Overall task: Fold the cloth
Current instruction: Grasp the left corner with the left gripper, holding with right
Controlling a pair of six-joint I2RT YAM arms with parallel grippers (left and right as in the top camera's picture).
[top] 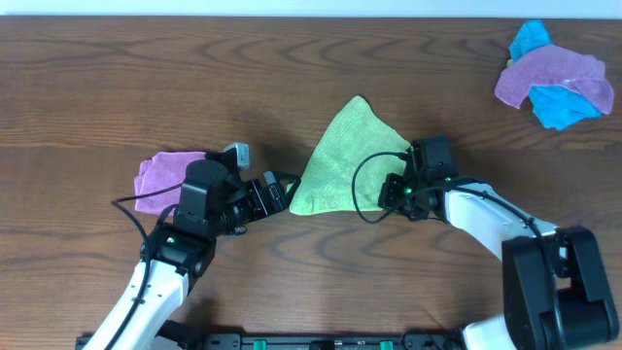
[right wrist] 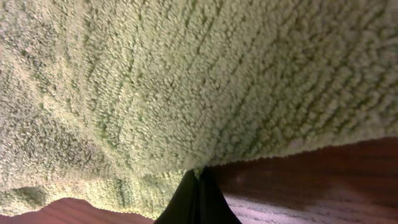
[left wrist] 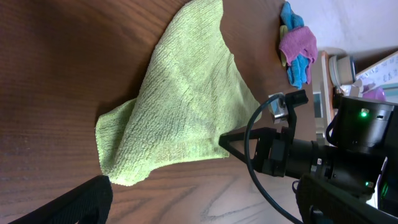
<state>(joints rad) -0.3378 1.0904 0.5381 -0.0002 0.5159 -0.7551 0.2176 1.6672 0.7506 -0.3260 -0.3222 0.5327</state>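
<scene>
My left gripper grabs the lime-green cloth's free near corner (top: 298, 208) (left wrist: 125, 177) next, opposite my right gripper's pinch on the hem, to fold that edge of the cloth over.
The lime-green cloth (top: 345, 160) lies bunched in a rough triangle mid-table, partly lifted along its right side. My right gripper (top: 382, 196) is at that right edge. In the right wrist view its black fingers (right wrist: 199, 173) are pressed together on a pinch of the cloth's (right wrist: 186, 81) hem. The left wrist view shows the same pointed tip (left wrist: 224, 141) biting the cloth (left wrist: 180, 99). My left gripper (top: 284, 192) sits just off the cloth's lower left corner, open. Its fingers (left wrist: 74, 202) stand wide apart over bare wood, with nothing between them.
A purple cloth (top: 160, 178) lies folded beside the left arm. A heap of blue and purple cloths (top: 554, 83) sits at the far right corner, also visible as that heap (left wrist: 297, 46) in the left wrist view. The table is dark wood (top: 194, 87).
</scene>
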